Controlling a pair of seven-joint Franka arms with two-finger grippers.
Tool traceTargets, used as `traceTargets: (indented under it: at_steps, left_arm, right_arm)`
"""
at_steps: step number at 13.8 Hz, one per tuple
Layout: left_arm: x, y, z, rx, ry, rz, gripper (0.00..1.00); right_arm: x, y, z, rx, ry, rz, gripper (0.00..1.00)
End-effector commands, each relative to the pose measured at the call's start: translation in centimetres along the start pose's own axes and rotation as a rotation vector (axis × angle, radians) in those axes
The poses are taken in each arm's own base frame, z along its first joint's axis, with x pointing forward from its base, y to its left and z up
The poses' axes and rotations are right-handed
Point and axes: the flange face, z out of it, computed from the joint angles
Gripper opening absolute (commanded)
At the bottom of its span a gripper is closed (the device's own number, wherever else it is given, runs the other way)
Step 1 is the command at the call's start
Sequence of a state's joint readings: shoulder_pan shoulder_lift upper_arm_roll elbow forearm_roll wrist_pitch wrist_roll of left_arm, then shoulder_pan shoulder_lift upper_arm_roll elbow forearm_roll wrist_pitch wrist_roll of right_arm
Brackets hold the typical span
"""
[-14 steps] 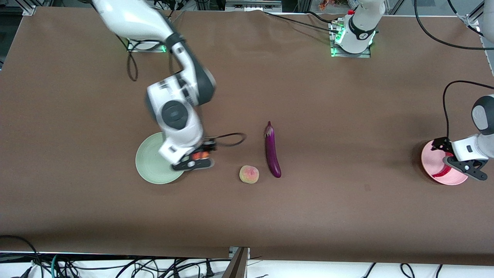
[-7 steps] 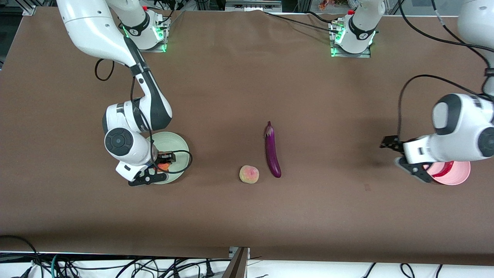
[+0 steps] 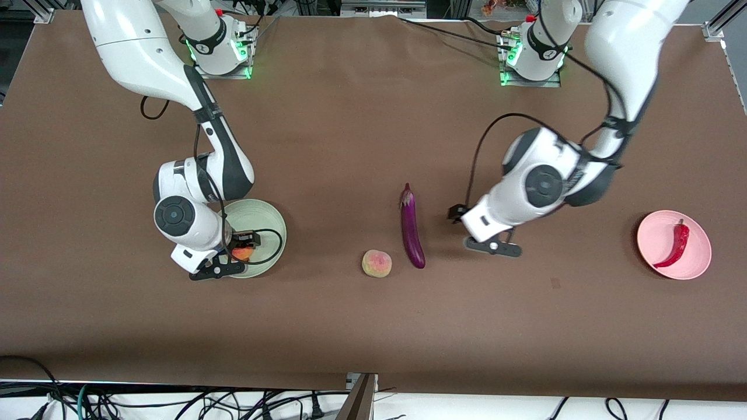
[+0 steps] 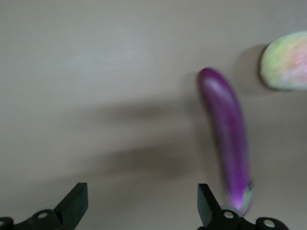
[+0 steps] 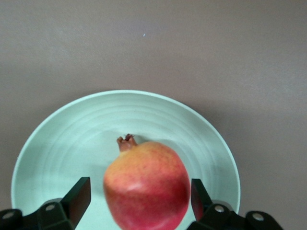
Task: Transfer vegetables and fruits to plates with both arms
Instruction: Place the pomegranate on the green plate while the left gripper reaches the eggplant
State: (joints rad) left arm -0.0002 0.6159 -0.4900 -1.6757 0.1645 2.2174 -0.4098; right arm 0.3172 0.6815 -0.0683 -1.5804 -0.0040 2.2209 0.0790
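Next, the left gripper grabs the purple eggplant (image 3: pixel 408 203) around its middle to move the eggplant to the pink plate (image 3: pixel 697 259).
The red pomegranate (image 5: pixel 146 187) rests on the mint green plate (image 5: pixel 72 139), its crown pointing sideways. My right gripper (image 5: pixel 139 199) is open around it, with a gap on each side; the fruit (image 3: pixel 244 253) lies near the middle of the plate. My left gripper (image 3: pixel 493 247) is open and empty over bare table beside the purple eggplant (image 3: pixel 411 227), toward the left arm's end. In the left wrist view the eggplant (image 4: pixel 228 139) and the peach (image 4: pixel 287 61) lie ahead of the left gripper (image 4: pixel 142 203). The red chili (image 3: pixel 674 244) lies on the pink plate (image 3: pixel 697 259).
The peach (image 3: pixel 376 263) lies next to the eggplant's blunt end, slightly nearer the front camera. A black cable loops from the right wrist over the green plate. The brown cloth runs to the table edges; cables hang below the front edge.
The right gripper has moved over the green plate and opened, letting go of the pomegranate. The left arm has swung from the pink plate, where the chili stays, to beside the eggplant.
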Motion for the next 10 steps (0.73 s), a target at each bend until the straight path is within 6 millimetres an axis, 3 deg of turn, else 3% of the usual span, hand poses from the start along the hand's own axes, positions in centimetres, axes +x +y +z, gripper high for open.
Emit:
traceTargets:
  at_steps: [1, 3, 5, 6, 7, 8, 10]
  left_arm:
    - [0.4, 3.7, 3.1, -0.042, 0.097, -0.176, 1.00]
    - [-0.1, 6.3, 5.7, -0.103, 0.129, -0.303, 1.00]
    - [-0.8, 7.5, 8.4, -0.073, 0.140, -0.279, 1.00]
    - [-1.3, 7.8, 9.5, -0.046, 0.142, -0.269, 0.94]
    - [-1.8, 8.3, 10.4, -0.042, 0.138, -0.264, 0.67]
    - [-1.7, 8.7, 10.5, -0.062, 0.152, -0.279, 0.48]
    - [-1.6, 8.6, 10.8, -0.072, 0.154, -0.316, 0.35]
  right_arm:
    - [-0.1, -1.7, -3.0, 0.017, 0.013, 0.059, 0.92]
    - [0.6, -5.4, -6.1, 0.044, 0.010, 0.135, 0.92]
    - [0.8, -9.0, -7.4, 0.059, 0.019, 0.193, 0.92]
    - [0.7, -10.4, -7.3, 0.062, 0.024, 0.211, 0.92]
    - [0.7, -12.5, -7.5, 0.066, 0.036, 0.225, 0.92]
    - [0.7, -14.6, -7.4, 0.070, 0.045, 0.254, 0.92]
    - [1.3, -18.1, -7.8, 0.088, 0.079, 0.307, 0.92]
